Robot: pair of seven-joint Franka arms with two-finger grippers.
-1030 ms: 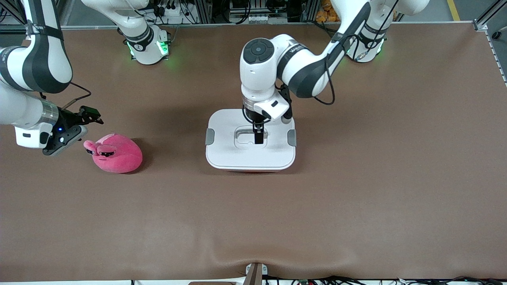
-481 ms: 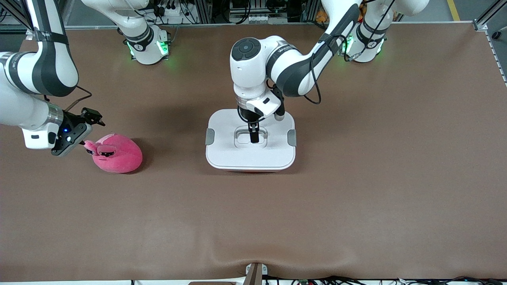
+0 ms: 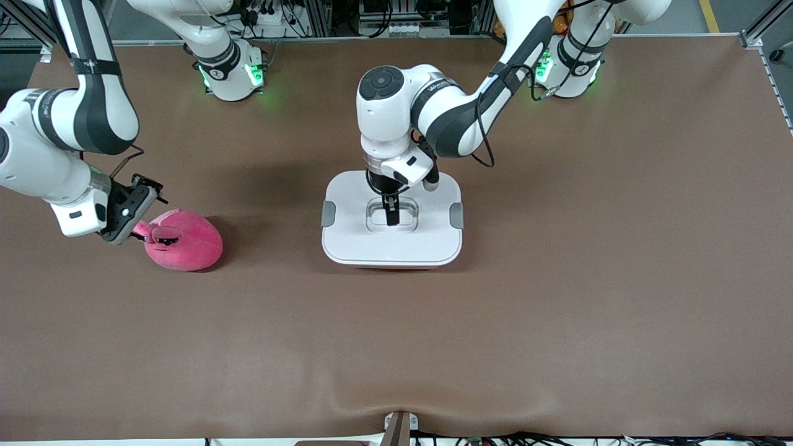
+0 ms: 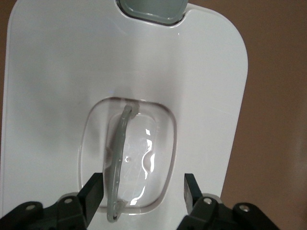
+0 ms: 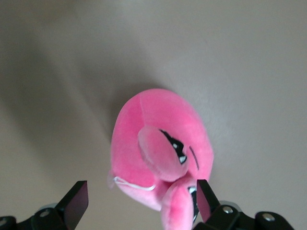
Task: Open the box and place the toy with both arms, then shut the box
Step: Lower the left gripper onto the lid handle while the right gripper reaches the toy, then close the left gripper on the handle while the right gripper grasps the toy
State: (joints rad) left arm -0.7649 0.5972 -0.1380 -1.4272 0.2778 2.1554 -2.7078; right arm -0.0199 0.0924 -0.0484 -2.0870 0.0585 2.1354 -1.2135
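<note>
My right gripper's fingers stop short of the pink toy's ear, so it is too early to close: closing now would miss, and lowering the gripper about 4 cm should come next.
The box stands mid-table with its white lid on and a grey clip at each end. My left gripper reaches down into the lid's recess. Its jaws are open astride the clear handle, which lies close to one finger and far from the other. The pink toy lies on the table toward the right arm's end. My right gripper hangs open over the toy's face end, with one ear bump still beyond its fingertips and nothing gripped.
Brown cloth covers the table. A metal bracket sits at the table edge nearest the camera. The two arm bases stand along the farthest edge.
The left gripper's jaws have narrowed around the handle and its wrist has shifted toward the right arm's end. The right gripper has moved in over the toy's face.
</note>
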